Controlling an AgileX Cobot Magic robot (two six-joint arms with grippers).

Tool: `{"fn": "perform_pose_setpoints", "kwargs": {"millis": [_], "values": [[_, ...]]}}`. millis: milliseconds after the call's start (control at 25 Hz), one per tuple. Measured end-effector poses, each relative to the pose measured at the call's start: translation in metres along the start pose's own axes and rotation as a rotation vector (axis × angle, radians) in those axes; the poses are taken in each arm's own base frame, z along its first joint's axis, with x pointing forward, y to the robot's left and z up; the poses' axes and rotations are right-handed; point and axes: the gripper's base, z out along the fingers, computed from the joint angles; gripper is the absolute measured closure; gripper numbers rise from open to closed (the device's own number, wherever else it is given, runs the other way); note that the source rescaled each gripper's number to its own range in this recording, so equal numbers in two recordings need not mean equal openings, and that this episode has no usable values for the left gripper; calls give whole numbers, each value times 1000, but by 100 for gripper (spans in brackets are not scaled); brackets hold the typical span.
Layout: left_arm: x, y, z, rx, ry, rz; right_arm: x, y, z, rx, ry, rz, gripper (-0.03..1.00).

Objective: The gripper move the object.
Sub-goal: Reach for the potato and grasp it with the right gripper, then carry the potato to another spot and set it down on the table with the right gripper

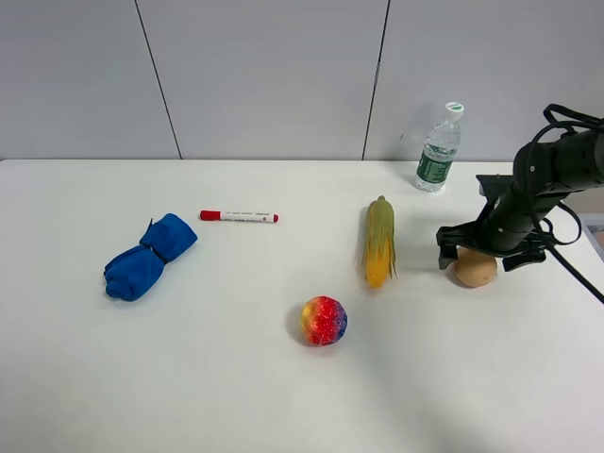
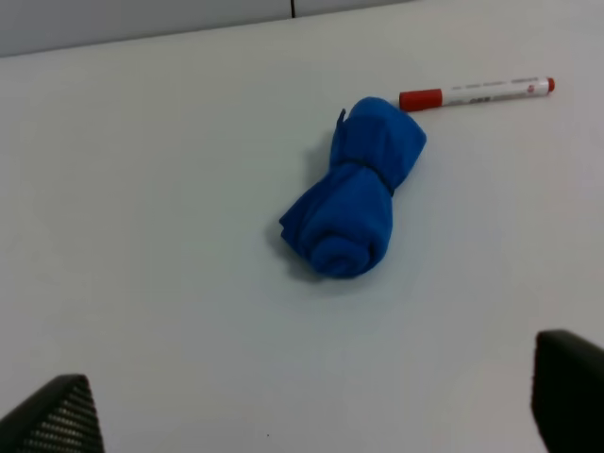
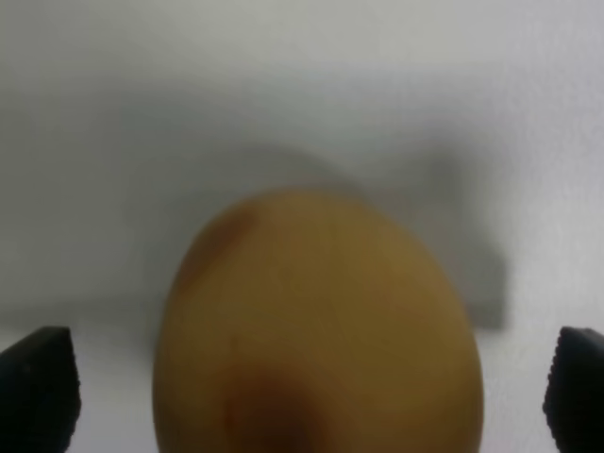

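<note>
I need to move the tan-brown ball-shaped object, so next I should grab it with my right gripper by its rounded sides beside the darker brown spot.
The tan-brown ball-shaped object (image 1: 475, 270) rests on the white table (image 1: 283, 387) at the right. It fills the right wrist view (image 3: 316, 330), with a darker brown spot low on it. My right gripper (image 1: 488, 258) hangs just over it, open, one finger (image 1: 446, 255) on each side, not touching. My left gripper (image 2: 311, 415) is open and empty; only its fingertips (image 2: 57, 415) show in the left wrist view. It is out of the high view.
A yellow-green corn cob (image 1: 379, 242) lies left of the object. A rainbow ball (image 1: 324, 320) sits in front of centre. A red marker (image 1: 239, 216) and a rolled blue cloth (image 1: 149, 256) lie at the left. A water bottle (image 1: 439, 148) stands behind the right arm.
</note>
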Motion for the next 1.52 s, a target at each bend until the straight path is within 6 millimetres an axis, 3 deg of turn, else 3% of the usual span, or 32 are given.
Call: {"fn": "perform_pose_setpoints", "kwargs": {"millis": [480, 600, 800, 880, 1360, 1520], "values": [[0, 0, 0, 0, 0, 0, 1, 0, 0, -1, 9, 3, 0], [0, 0, 0, 0, 0, 0, 1, 0, 0, -1, 15, 6, 12], [0, 0, 0, 0, 0, 0, 2, 0, 0, -1, 18, 13, 48], [0, 0, 0, 0, 0, 0, 2, 0, 0, -2, 18, 14, 57], [0, 0, 0, 0, 0, 0, 4, 0, 0, 1, 39, 14, 63], [0, 0, 0, 0, 0, 0, 4, 0, 0, 2, 45, 14, 83]]}}
